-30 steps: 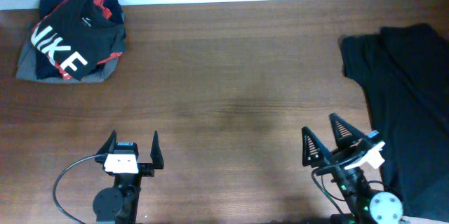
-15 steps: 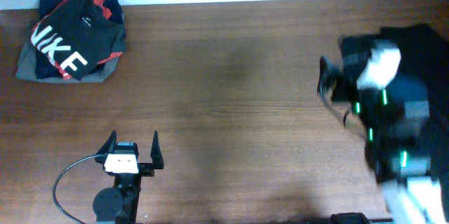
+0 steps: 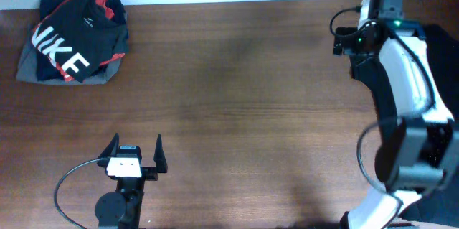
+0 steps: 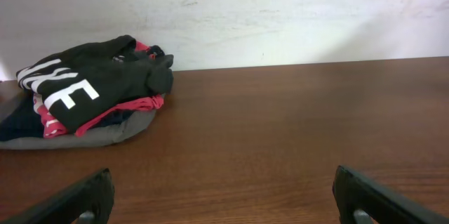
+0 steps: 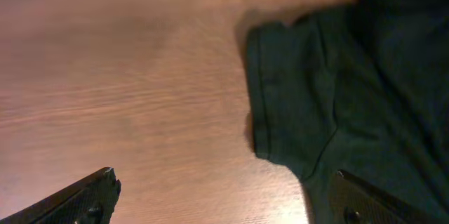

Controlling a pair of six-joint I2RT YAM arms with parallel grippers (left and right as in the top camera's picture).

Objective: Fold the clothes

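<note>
The right gripper grips the black T-shirt (image 3: 446, 64) by its sleeve's edge (image 3: 354, 66) next, to drag the shirt onto the open table for folding.
The clothes, a plain black T-shirt (image 3: 446, 64), lie flat at the table's far right and are partly covered by my right arm. In the right wrist view a sleeve of the T-shirt (image 5: 309, 90) spreads over the wood. My right gripper (image 3: 344, 39) hovers open at that sleeve's edge. Seen from the wrist, the right gripper (image 5: 221, 176) has one finger over bare wood and the other over black fabric, holding nothing. My left gripper (image 3: 136, 141) stands open near the front left, far from the shirt. Nothing lies between the left gripper's (image 4: 223, 175) fingers.
A black-and-red NIKE garment (image 3: 72, 35) sits bundled on a grey folded garment (image 3: 29, 67) at the back left corner; both also show in the left wrist view (image 4: 84, 90). Brown wooden table (image 3: 237, 100) ends at a white wall behind.
My right arm has swung from the front right of the table up to the back right, above the shirt's sleeve. The left arm has not moved.
</note>
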